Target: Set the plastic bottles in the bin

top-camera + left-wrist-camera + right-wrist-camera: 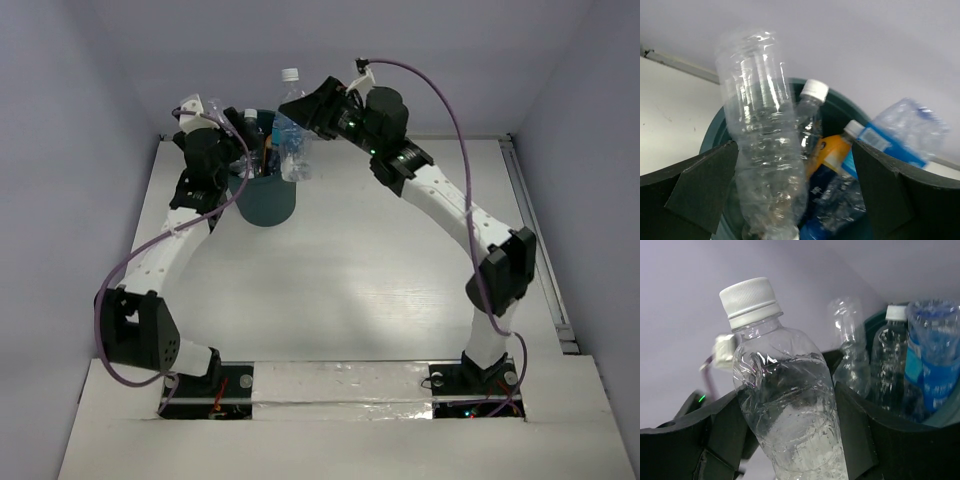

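My right gripper should keep hold of the white-capped bottle and first move it about 6 cm outward and about 4 cm to the left, until its lower end is inside the bin's rim, because if let go from outside it would fall beside the bin.
The dark teal bin stands at the back left of the table. My left gripper hangs over its rim, open. In the left wrist view a clear label-less bottle stands neck-down between the spread fingers, leaning by the left one with a wide gap to the right one. Inside the bin lie a clear capped bottle, an orange bottle and a blue-labelled bottle. My right gripper is shut on another clear bottle with a white cap, upright just right of the bin.
Both arms reach in from the near edge and meet at the bin. The table's back wall is close behind it. A purple cable loops above the right arm, and a rail runs along the table's right edge.
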You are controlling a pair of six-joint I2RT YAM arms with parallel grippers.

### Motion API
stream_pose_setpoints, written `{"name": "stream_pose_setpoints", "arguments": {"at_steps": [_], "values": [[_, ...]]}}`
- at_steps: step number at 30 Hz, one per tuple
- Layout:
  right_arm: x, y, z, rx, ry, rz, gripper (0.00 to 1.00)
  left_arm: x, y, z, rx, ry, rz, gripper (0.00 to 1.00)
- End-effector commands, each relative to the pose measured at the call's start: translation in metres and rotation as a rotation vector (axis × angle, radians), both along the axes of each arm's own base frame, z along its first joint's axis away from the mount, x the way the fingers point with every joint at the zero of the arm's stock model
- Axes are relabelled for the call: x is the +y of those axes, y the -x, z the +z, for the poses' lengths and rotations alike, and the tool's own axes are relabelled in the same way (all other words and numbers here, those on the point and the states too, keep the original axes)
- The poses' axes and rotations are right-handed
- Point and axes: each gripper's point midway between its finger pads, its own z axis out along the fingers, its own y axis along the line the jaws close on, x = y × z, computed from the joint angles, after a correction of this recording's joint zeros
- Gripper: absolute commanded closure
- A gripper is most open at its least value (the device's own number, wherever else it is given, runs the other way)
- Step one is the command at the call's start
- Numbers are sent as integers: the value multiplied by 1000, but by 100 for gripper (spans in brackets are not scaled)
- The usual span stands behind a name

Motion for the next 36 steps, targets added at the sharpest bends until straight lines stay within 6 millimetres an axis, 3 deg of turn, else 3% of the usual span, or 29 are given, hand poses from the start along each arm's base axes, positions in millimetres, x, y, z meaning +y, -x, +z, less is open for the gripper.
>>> {"name": "stream_pose_setpoints", "arguments": {"at_steps": [1, 4, 6, 7, 9, 10, 11, 12, 14, 15, 17, 18, 22, 27, 29, 30, 32, 36], "values": [[6, -7, 74, -96, -192, -51, 38, 2, 22, 70, -154, 50, -17, 1], [25, -28, 53, -48, -166, -92, 38, 0, 32, 95, -178, 55, -40, 1], [24, -40, 58, -56, -157, -138, 36, -2, 41, 116, -194, 66, -57, 1], [31, -52, 42, -34, -132, -156, 35, -2, 45, 122, -197, 82, -60, 1], [35, -56, 45, -43, -126, -172, 34, -3, 59, 135, -202, 104, -75, 1], [40, -66, 29, -22, -107, -187, 32, -3, 65, 139, -205, 126, -79, 1], [45, -66, 24, -19, -90, -191, 31, -3, 71, 135, -184, 133, -82, 1], [46, -69, 18, -6, -72, -198, 30, -2, 83, 144, -203, 149, -92, 1], [57, -71, -4, 20, -36, -192, 26, -2, 94, 140, -188, 172, -98, 1], [65, -68, -13, 34, -22, -181, 24, -3, 105, 148, -213, 184, -113, 1], [74, -67, -28, 52, 2, -171, 21, -2, 115, 134, -168, 197, -114, 1], [80, -66, -38, 63, 18, -182, 19, -2, 124, 136, -173, 206, -124, 1], [86, -67, -57, 83, 53, -186, 16, -7, 141, 122, -142, 240, -157, 1], [87, -62, -60, 87, 68, -187, 12, -5, 151, 101, -87, 239, -149, 1], [79, -56, -42, 64, 41, -196, 9, -4, 154, 100, -77, 236, -148, 1], [76, -55, -48, 69, 57, -201, 7, -4, 156, 101, -76, 238, -152, 1], [64, -49, -35, 57, 59, -228, 1, -5, 159, 105, -71, 236, -158, 1], [42, -40, -17, 32, 90, -280, 0, -5, 162, 110, -54, 233, -161, 1]]}}
